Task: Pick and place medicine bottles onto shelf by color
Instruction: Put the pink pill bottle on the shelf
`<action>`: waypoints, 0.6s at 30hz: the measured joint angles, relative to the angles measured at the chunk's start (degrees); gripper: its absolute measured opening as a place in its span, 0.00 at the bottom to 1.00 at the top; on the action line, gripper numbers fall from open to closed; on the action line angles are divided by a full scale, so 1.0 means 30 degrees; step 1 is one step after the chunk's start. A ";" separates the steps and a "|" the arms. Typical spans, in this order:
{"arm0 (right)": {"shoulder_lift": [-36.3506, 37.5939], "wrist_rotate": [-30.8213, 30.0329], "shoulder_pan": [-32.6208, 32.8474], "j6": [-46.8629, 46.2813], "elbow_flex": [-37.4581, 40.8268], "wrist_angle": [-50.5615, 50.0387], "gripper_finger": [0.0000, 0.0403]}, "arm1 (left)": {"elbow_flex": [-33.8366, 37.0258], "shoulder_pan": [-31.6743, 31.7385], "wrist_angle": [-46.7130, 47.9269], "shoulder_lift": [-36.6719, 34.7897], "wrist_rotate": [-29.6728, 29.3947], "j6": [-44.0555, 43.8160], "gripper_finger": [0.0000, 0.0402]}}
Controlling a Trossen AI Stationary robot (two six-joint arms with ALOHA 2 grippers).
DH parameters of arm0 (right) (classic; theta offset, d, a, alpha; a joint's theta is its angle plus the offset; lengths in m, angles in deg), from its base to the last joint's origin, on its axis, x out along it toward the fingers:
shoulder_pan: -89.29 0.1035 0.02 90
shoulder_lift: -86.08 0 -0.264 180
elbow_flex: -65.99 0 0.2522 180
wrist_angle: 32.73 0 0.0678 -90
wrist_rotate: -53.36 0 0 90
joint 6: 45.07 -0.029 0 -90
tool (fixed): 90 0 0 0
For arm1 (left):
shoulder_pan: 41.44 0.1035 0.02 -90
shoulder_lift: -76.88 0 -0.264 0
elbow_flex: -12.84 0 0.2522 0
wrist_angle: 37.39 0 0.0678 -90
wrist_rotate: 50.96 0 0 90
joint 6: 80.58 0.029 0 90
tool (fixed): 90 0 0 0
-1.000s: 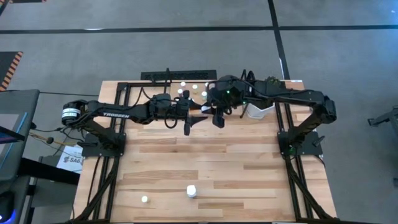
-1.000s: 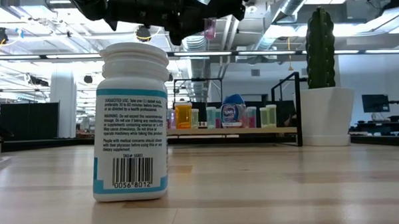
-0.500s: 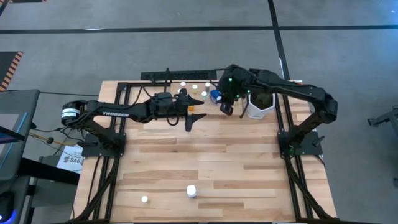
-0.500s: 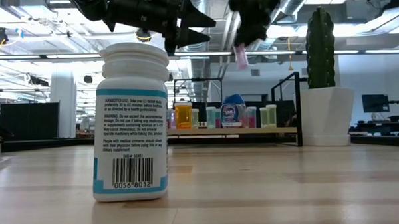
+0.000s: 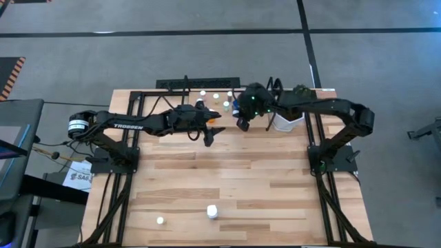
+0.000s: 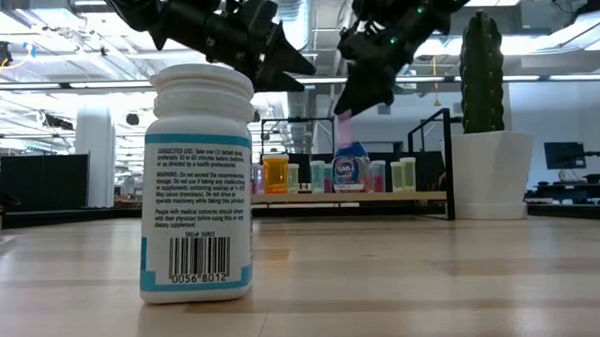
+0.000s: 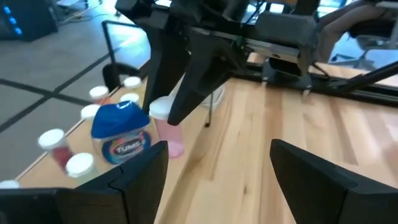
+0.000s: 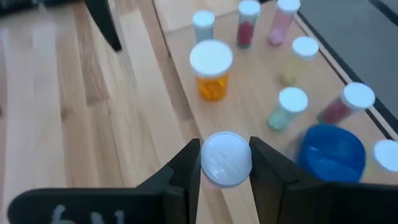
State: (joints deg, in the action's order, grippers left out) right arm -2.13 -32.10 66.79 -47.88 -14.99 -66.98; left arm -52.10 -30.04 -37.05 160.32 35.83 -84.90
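Note:
The pink body hangs tilted above the shelf's near edge (image 8: pixel 189 115), and the pink bottle would tip if I opened now. My right gripper should lower the bottle about 7 cm and move it about 6 cm toward the orange bottle first, then let go.
My right gripper (image 8: pixel 226 163) is shut on a pink medicine bottle (image 7: pixel 169 132) with a white cap, above the near edge of the shelf (image 5: pixel 215 103) at the table's far side. Several small white-capped bottles stand on the shelf board, among them an orange one (image 8: pixel 211 81), a teal one (image 8: pixel 285 111) and a wide blue one (image 8: pixel 333 149). My left gripper (image 7: pixel 217 168) hangs open just left of the right one, with nothing between its fingers. A large white bottle (image 6: pixel 195 182) stands upright near the table's front edge. My right gripper pinches the pink bottle's white cap (image 8: pixel 226 158) between its two fingers, one on each side of the cap. The fingers slant down toward the shelf. The pink body (image 6: pixel 349 135) hangs below them, slightly tilted and clear of the shelf board.
A white pot with a green cactus (image 6: pixel 489 132) stands right of the shelf, close to my right arm. A small white-capped bottle (image 5: pixel 160 221) stands near the front edge, left of the large white bottle (image 5: pixel 212 212). The middle of the plank table (image 5: pixel 227 172) is bare wood.
My right gripper has drawn away from the left one and come down toward the shelf with the pink bottle, which stays hanging below the fingers. My left gripper has tipped its fingers downward and also come down a little and opened wider.

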 joint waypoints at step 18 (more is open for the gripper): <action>-0.4206 -0.3647 0.0877 -0.2798 0.0918 0.6616 0.30 | 0.0010 0.0007 0.0851 0.0000 -0.0149 -0.0654 0.67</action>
State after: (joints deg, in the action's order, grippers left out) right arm -14.74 -43.04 69.42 -56.27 -12.24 -47.14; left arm -52.07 -30.02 -34.50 160.32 35.38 -86.86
